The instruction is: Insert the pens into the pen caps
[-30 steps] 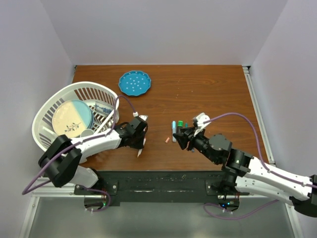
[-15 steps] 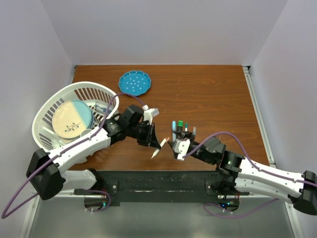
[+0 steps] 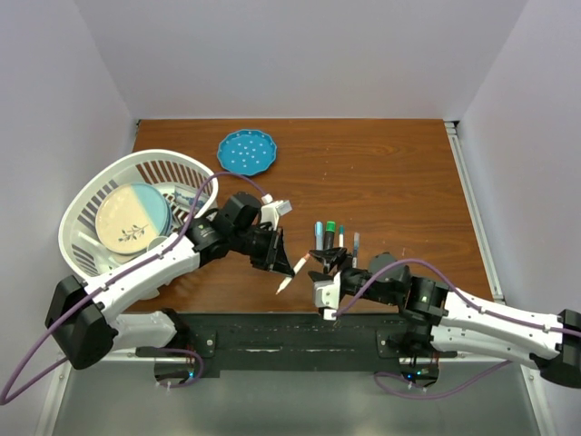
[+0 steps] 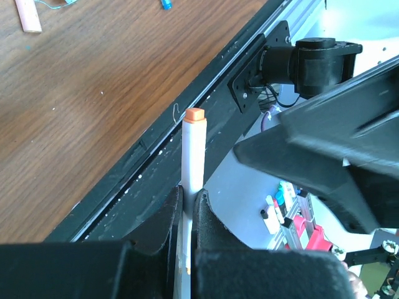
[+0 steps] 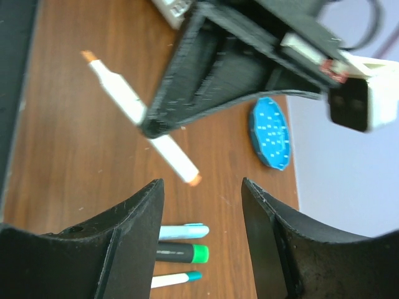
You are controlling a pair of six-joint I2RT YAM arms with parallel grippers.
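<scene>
My right gripper grabs the white pen near its blunt back end [image 4: 194, 141] next, so the tapered orange tip stays free to insert into the pink pen cap [image 4: 28, 15].
My left gripper [image 3: 280, 254] is shut on a white pen [image 3: 292, 272] with an orange tip, held in the air over the table's front middle. In the left wrist view the pen [image 4: 192, 149] sticks up from between the jaws. My right gripper [image 3: 329, 264] sits just right of it, open and empty [image 5: 202, 187], and its camera sees the held pen [image 5: 172, 156] ahead. Three pens lie side by side with caps on: light blue [image 5: 184, 232], green [image 5: 198, 253] and teal [image 5: 192, 276]. A loose pink pen cap [image 4: 28, 15] lies on the wood.
A white laundry-style basket [image 3: 86, 204] with plates stands at the left. A blue dotted plate [image 3: 246, 152] lies at the back. A fourth, grey-capped pen [image 3: 356, 243] lies right of the row. The black mounting rail [image 3: 290, 329] runs along the near edge.
My left arm has swung right with the white pen, away from the basket toward the middle. My right gripper has drawn back from the pen row toward the near edge and opened wider.
</scene>
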